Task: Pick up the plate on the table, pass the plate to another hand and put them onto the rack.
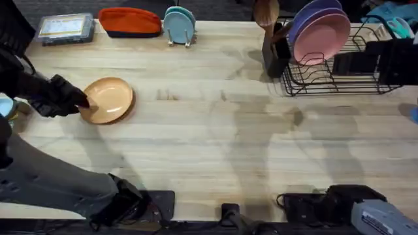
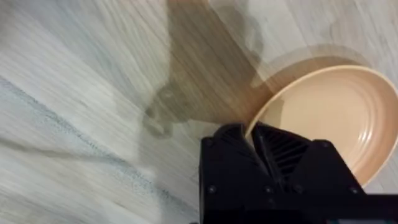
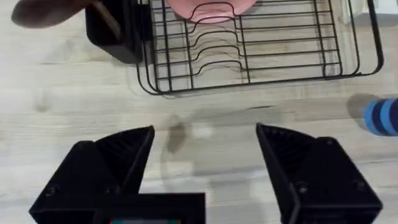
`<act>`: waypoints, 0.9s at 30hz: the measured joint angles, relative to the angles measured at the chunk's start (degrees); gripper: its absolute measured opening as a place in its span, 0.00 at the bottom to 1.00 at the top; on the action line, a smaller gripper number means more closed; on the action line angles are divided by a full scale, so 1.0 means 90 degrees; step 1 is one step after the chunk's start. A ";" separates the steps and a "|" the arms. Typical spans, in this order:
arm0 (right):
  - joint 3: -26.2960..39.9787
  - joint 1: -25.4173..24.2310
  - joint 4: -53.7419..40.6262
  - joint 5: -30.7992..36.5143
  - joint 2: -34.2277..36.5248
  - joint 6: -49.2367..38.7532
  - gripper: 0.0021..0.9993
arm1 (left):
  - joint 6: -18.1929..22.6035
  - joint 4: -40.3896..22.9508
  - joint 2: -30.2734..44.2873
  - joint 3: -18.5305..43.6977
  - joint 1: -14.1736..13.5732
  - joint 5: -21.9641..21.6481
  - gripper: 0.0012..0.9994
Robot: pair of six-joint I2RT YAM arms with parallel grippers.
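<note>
The robot's right gripper needs to reach the plate and grab its free opposite rim [image 1: 130, 98], because the black fingers of the left gripper already cover one side of the plate.
The orange-tan plate [image 1: 110, 99] sits at the left of the table [image 1: 215, 137]. My left gripper [image 1: 82, 102] is at the plate's left rim and shut on it. In the left wrist view the plate [image 2: 336, 115] is tilted, with a shadow under its raised edge, and the black fingers [image 2: 273, 146] pinch its rim between them. The black wire rack [image 1: 339, 73] stands at the back right. My right gripper [image 3: 205, 134] hangs open over bare wood, a short way in front of the rack [image 3: 249, 59].
A pink plate [image 1: 322, 38] and a purple plate [image 1: 312, 13] stand in the rack. A black holder [image 1: 275, 55] with a wooden spoon [image 1: 266, 12] is at its left. Small light-blue plates [image 1: 179, 26], a red pouch [image 1: 129, 21] and a clear box [image 1: 65, 28] line the back edge.
</note>
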 joint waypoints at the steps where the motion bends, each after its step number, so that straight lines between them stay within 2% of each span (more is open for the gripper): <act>1: 0.0000 0.0000 0.0000 0.0000 0.0001 0.0000 1.00 | -0.0002 0.0002 0.0000 0.0000 -0.0002 0.0068 0.05; 10: 0.0000 0.0000 0.0001 0.0000 0.0000 0.0000 1.00 | -0.0007 -0.0093 0.0002 0.0000 -0.0014 0.0301 0.04; 11: 0.0000 0.0000 0.0047 0.0000 0.0000 0.0000 1.00 | -0.0011 -0.0483 0.0005 0.0134 -0.0042 0.0369 0.04; 14: 0.0000 0.0000 0.0179 0.0000 0.0000 0.0000 1.00 | -0.0009 -0.0945 0.0005 0.0437 -0.0081 0.0369 0.04; 19: 0.0000 0.0000 0.0423 0.0002 0.0000 0.0000 1.00 | -0.0002 -0.1740 0.0002 0.1340 -0.0111 0.0272 0.04; 23: 0.0000 0.0000 0.0622 0.0005 0.0000 0.0000 1.00 | -0.0004 -0.2209 -0.0116 0.1871 -0.0109 0.0259 0.04; 27: 0.0000 0.0000 0.0886 0.0019 0.0000 0.0000 1.00 | -0.0002 -0.2444 -0.0605 0.2215 -0.0111 0.0570 0.04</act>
